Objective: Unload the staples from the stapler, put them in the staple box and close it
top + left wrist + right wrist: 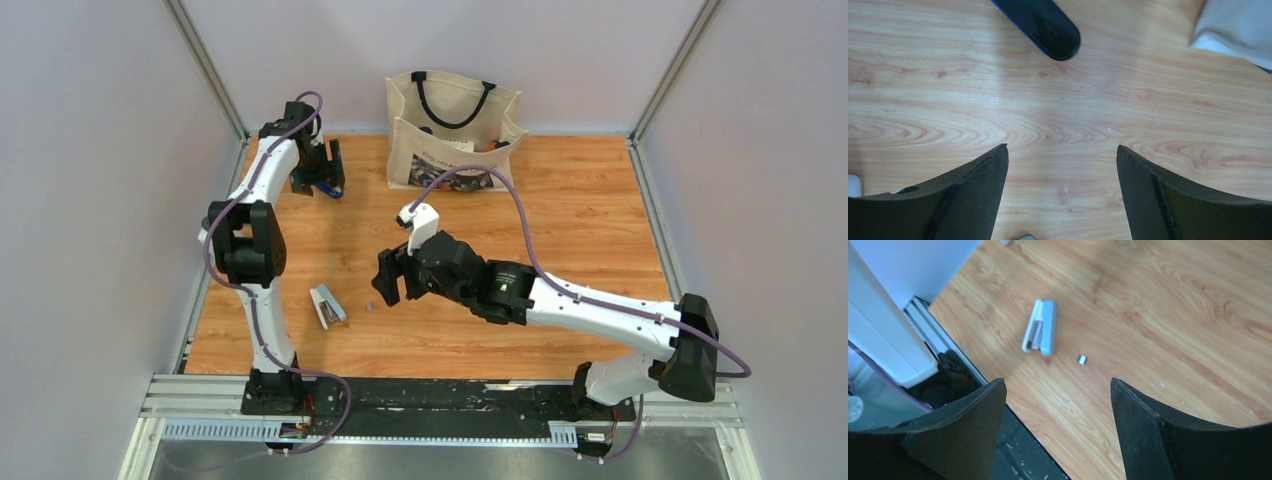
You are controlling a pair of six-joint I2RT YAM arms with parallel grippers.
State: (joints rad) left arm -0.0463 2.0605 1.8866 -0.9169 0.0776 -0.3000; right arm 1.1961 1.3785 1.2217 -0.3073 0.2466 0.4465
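Observation:
The left gripper needs to reach the dark blue stapler and grab its rounded black end point(337, 193) point(1057, 36), so that it can bring the stapler from the far left of the table to the middle, nearer the right gripper.
The dark blue stapler point(331, 189) lies on the wooden table at the far left. Its rounded end point(1048, 26) shows at the top of the left wrist view. My left gripper point(320, 170) hangs over it, open and empty point(1062, 150), with the stapler beyond its fingertips. A tiny silvery strip of staples point(368, 305) lies on the table near the middle; it also shows in the right wrist view point(1081, 359). My right gripper point(387, 280) is open and empty point(1058, 385), just right of and above that strip.
A pale grey-blue and white stapler point(327, 305) lies left of the staple strip, also in the right wrist view point(1040, 333). A beige tote bag point(455, 130) stands at the back centre; its corner point(1238, 25) is near the left gripper. The table's front rail point(400, 400) is below.

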